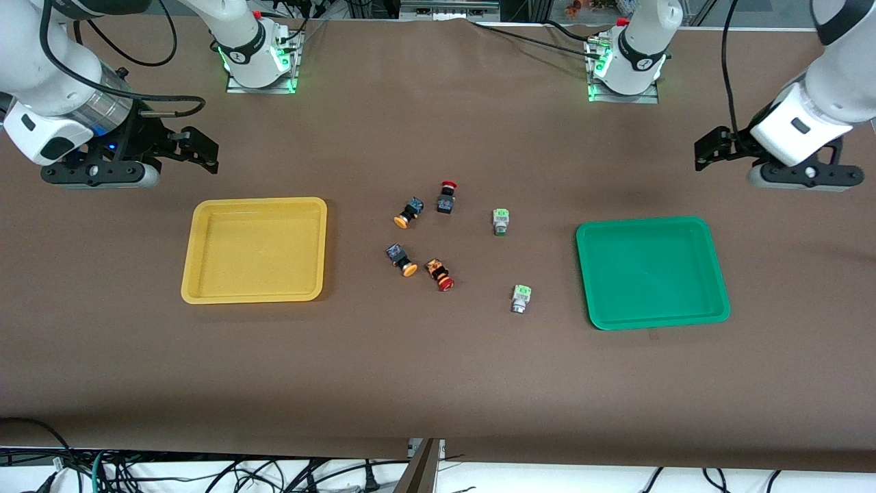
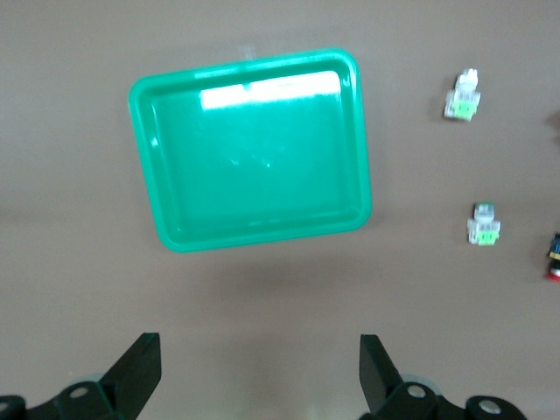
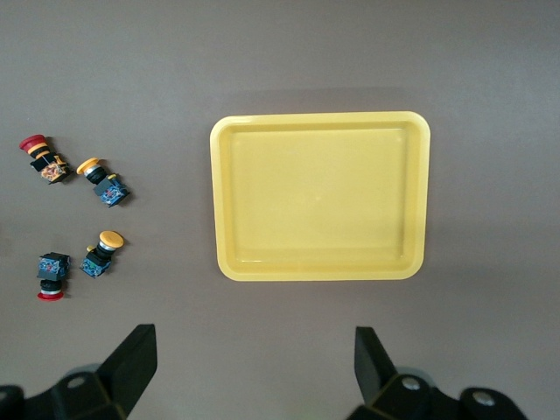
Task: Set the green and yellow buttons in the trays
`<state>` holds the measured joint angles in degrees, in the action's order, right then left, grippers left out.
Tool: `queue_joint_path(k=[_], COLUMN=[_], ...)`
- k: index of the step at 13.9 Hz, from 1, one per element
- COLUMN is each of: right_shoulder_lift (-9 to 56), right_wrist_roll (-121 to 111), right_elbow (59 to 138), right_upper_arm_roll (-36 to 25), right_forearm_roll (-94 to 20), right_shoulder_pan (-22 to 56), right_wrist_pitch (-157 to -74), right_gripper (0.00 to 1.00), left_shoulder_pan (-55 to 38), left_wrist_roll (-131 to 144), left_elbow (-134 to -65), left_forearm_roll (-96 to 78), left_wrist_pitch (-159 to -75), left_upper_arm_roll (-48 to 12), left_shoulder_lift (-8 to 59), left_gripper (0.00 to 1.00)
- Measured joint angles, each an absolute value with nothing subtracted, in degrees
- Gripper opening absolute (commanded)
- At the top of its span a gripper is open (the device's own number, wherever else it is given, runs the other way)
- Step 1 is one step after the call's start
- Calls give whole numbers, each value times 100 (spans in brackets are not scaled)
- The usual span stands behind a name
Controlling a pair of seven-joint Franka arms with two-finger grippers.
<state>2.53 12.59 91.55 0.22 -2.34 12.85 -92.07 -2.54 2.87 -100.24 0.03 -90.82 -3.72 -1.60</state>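
I will next grip the button by its white body [image 1: 501,219] [image 2: 484,228] with my left gripper, to put the green-and-white button in the green tray.
Two yellow-capped buttons [image 1: 408,212] [image 1: 402,260] and two green-and-white buttons [image 1: 501,221] [image 1: 521,298] lie on the brown table between the yellow tray [image 1: 254,200] and the green tray [image 1: 652,221]. Both trays hold nothing. My right gripper [image 1: 205,152] is open and empty, in the air over bare cloth just off the yellow tray [image 3: 321,118]; its view shows the yellow buttons [image 3: 103,184] [image 3: 101,254]. My left gripper [image 1: 708,152] is open and empty over bare cloth just off the green tray [image 2: 254,241]; its view shows the green buttons [image 2: 462,96] [image 2: 483,225].
Two red-capped buttons [image 1: 447,197] [image 1: 439,274] lie among the yellow ones at the table's middle. The arm bases stand along the table's edge farthest from the front camera. Cables hang below the edge nearest that camera.
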Motion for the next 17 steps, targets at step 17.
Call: queue_joint_path(k=[17], right_shoulder_lift=[1607], right_wrist_roll=[460], right_elbow=[9220], right_upper_arm_roll=[148], right_forearm_roll=[-550], right_shoulder_pan=[2008], right_wrist_pitch=[-10414], right_gripper=[100], left_shoulder_pan=[-1691], left_wrist_roll=[3730], left_elbow=[-10515], left_forearm_roll=[968], left_wrist_pitch=[-12727], left_upper_arm_roll=[-2118], left_shoulder_lift=[3287], left_gripper=[100])
